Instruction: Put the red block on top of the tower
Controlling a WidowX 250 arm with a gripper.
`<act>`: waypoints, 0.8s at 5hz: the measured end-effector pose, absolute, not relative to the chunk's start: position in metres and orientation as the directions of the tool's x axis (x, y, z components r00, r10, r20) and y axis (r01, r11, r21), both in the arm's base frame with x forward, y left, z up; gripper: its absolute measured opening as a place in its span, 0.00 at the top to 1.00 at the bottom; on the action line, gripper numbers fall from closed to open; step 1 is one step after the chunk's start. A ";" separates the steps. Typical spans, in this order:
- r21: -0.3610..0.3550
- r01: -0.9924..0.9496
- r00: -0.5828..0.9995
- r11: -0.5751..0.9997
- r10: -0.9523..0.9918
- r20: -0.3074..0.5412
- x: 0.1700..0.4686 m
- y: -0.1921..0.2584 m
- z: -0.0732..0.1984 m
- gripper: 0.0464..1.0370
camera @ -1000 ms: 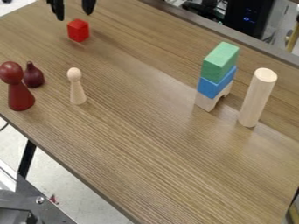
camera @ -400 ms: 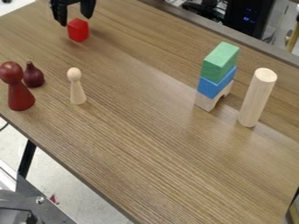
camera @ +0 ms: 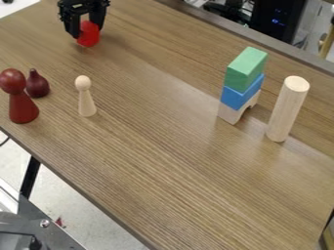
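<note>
The robot's gripper should next hold the red block by its upper sides, so that the block's bottom stays free to sit on the tower's green block.
The gripper (camera: 87,33) hangs at the upper left, its two fingers apart, one at either side of the red block (camera: 88,35). The block stands on the table, its upper part between the fingers; a grip on it cannot be made out. At the right stands the tower: a green block (camera: 246,68) on top, a blue block (camera: 240,96) in the middle, and a pale arch-shaped block (camera: 231,114) at the bottom.
A pale wooden cylinder (camera: 287,110) stands upright just right of the tower. On the left are a dark red peg figure (camera: 23,105), a maroon pear-shaped piece (camera: 38,85) and a pale peg figure (camera: 85,100). The brown table (camera: 163,146) lies beneath them.
The gripper has come down from the top edge, so that its fingers now stand around the red block's upper part. The tower and the figures have not moved.
</note>
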State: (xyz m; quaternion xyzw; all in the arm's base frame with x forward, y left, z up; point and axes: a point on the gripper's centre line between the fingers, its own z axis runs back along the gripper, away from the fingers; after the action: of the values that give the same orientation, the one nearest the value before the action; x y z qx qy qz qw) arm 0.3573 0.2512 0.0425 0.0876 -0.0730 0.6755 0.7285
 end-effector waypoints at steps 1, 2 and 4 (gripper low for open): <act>0.039 -0.995 0.100 0.094 0.971 0.215 0.348 0.245 0.040 0.46; 0.004 -0.974 0.218 0.225 0.940 0.262 0.350 0.238 0.070 0.46; -0.090 -0.737 0.555 0.670 0.676 0.485 0.378 0.146 0.185 0.46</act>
State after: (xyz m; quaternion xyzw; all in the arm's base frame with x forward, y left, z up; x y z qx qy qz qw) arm 0.3779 0.1459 0.1850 0.0619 -0.2474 0.4014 0.8797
